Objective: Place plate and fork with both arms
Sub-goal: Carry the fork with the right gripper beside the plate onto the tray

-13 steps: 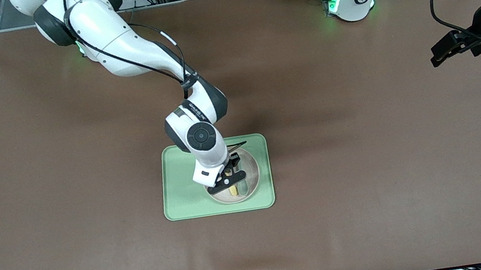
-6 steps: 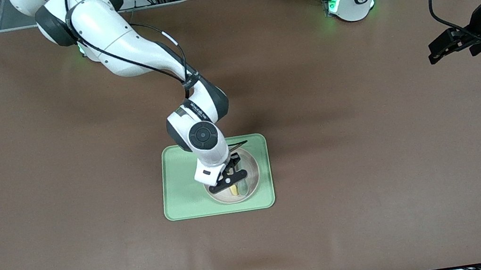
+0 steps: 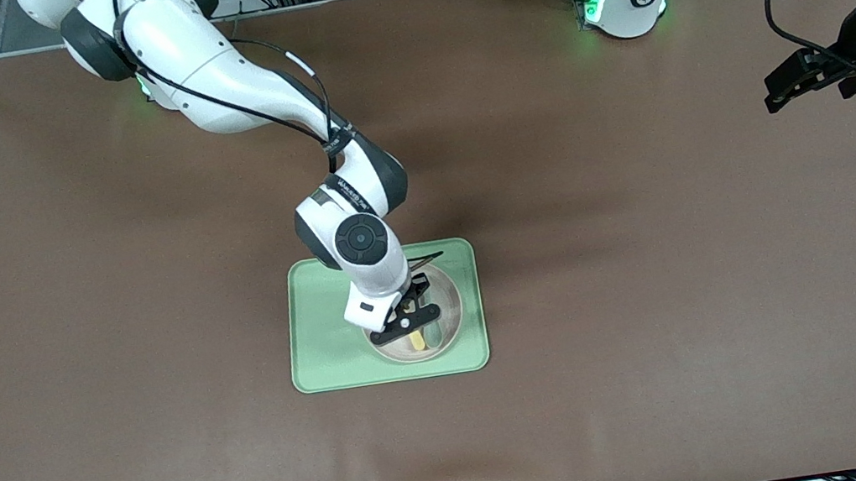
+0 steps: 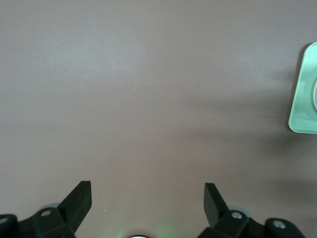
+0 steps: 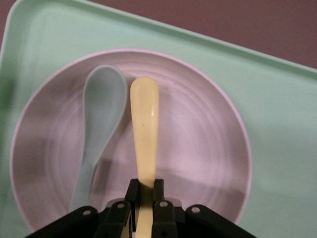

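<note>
My right gripper should move the fork to the tray's open strip (image 3: 328, 337) before opening: the fork has its rounded end (image 3: 418, 340) over the plate.
The pale speckled plate (image 3: 447, 299) lies on the light-green tray (image 3: 324, 341) mid-table. My right gripper (image 3: 408, 316) is low over the plate and shut on the pale-yellow fork (image 3: 417, 342). The right wrist view shows its fingers (image 5: 133, 191) clamped on the fork's stem, with the fork's rounded end (image 5: 144, 114) over the plate (image 5: 203, 148). The fork's tines are hidden. My left gripper (image 3: 776, 97) is open and empty, up over the bare table at the left arm's end, and it waits. In the left wrist view (image 4: 147, 191) nothing lies between its fingers.
A teal-green spoon (image 3: 434, 336) lies in the plate beside the fork, also in the right wrist view (image 5: 101, 114). The tray's corner shows in the left wrist view (image 4: 303, 99). Brown table cloth surrounds the tray.
My right gripper has shifted very slightly over the plate, and has stayed closed on the fork. My left gripper moved a little toward the bases' side, then stayed.
</note>
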